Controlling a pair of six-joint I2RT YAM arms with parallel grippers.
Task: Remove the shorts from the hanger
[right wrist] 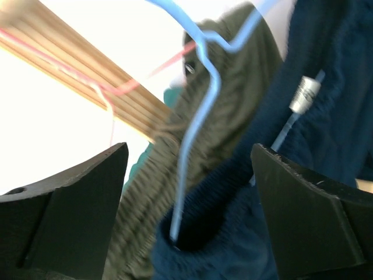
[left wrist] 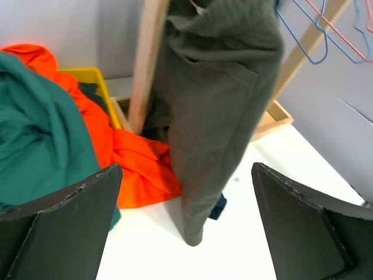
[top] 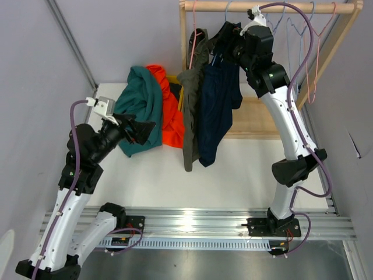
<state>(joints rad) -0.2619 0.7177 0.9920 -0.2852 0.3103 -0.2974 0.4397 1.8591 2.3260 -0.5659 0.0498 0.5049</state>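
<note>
I will reach the blue wire hanger (right wrist: 201, 105) with my right gripper and grip its bare side wire (right wrist: 187, 142), which leaves the navy blue shorts free to remove.
The olive-grey shorts (top: 192, 99) and the navy blue shorts (top: 218, 111) hang from hangers on the wooden rail (top: 268, 7). The teal green shorts (top: 140, 108) and bright orange shorts (top: 170, 111) lie heaped at the back left. My right gripper (top: 224, 42) is open at the navy waistband (right wrist: 233, 192), beside its blue wire hanger (right wrist: 201, 105). My left gripper (top: 145, 129) is open and empty over the teal heap, facing the olive shorts (left wrist: 215, 105). The black shorts are not clearly seen.
Several empty wire hangers (top: 303, 35) hang at the rail's right end. The rack's wooden base (top: 256, 116) and post (left wrist: 148, 58) stand at the back. A yellow bin (left wrist: 99, 87) sits behind the heaped clothes. A grey wall rises on the left.
</note>
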